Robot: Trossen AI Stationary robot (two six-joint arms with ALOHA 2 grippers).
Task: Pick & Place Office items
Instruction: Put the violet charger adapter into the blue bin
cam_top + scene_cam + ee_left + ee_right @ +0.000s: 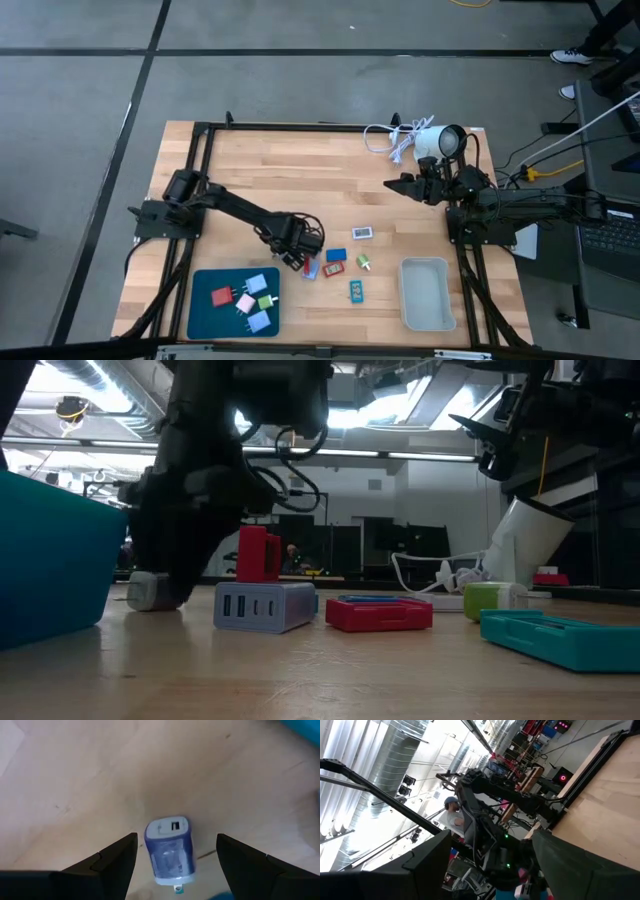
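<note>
The charger plug has to go into the blue tray, so my left gripper should next grab it by its periwinkle body [172, 857].
My left gripper [176, 842] points down over the middle of the table, open. Its fingers stand on either side of a small periwinkle charger plug with a white face [169, 851], which lies flat on the wood, and touch nothing. In the high view the gripper [297, 256] hides that plug. Other office items lie to its right: a light blue one [310, 268], a red one [333, 268], a blue one [336, 255], a white one [362, 232], a green one [364, 262] and a teal one [356, 290]. My right gripper [395, 184] waits open, raised at the far right.
A blue tray [205, 285] with several coloured pieces sits at the near left. A white bin [405, 290] stands at the near right. A white lamp [440, 140] with its cord lies at the far right. In the low view a grey multi-port charger [265, 605] stands beside my left gripper.
</note>
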